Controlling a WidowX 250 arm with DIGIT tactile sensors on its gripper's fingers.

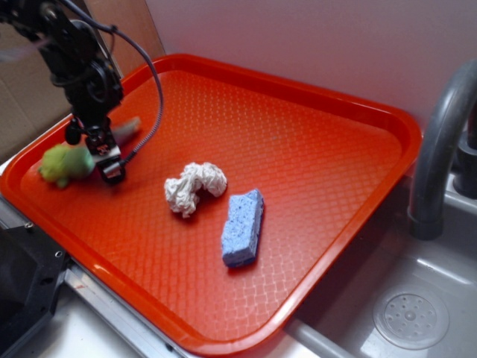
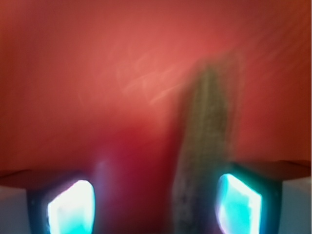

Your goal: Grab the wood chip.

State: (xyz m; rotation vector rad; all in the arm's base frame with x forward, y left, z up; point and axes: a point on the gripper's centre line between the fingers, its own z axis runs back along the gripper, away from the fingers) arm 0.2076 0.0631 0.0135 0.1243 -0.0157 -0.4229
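Observation:
The wood chip (image 1: 128, 127) is between the fingers of the robot's gripper, low over the orange tray, so the gripper needs to close on the chip.
The wood chip (image 2: 207, 146) shows blurred in the wrist view as a long grey-brown sliver on the orange tray (image 2: 97, 73). It lies lengthwise between my fingers, close to the right pad (image 2: 239, 204) and well apart from the left pad (image 2: 70, 207). My gripper (image 2: 153, 204) is open. In the exterior view the gripper (image 1: 108, 160) hangs low over the tray's far left corner, and one end of the wood chip (image 1: 128, 127) sticks out behind it.
A fuzzy yellow-green plush toy (image 1: 65, 164) lies right beside the gripper on its left. A crumpled white paper wad (image 1: 194, 186) and a blue sponge (image 1: 244, 226) sit mid-tray. The tray rim (image 1: 223, 67) is raised. A grey faucet (image 1: 440, 149) and sink (image 1: 410, 319) stand to the right.

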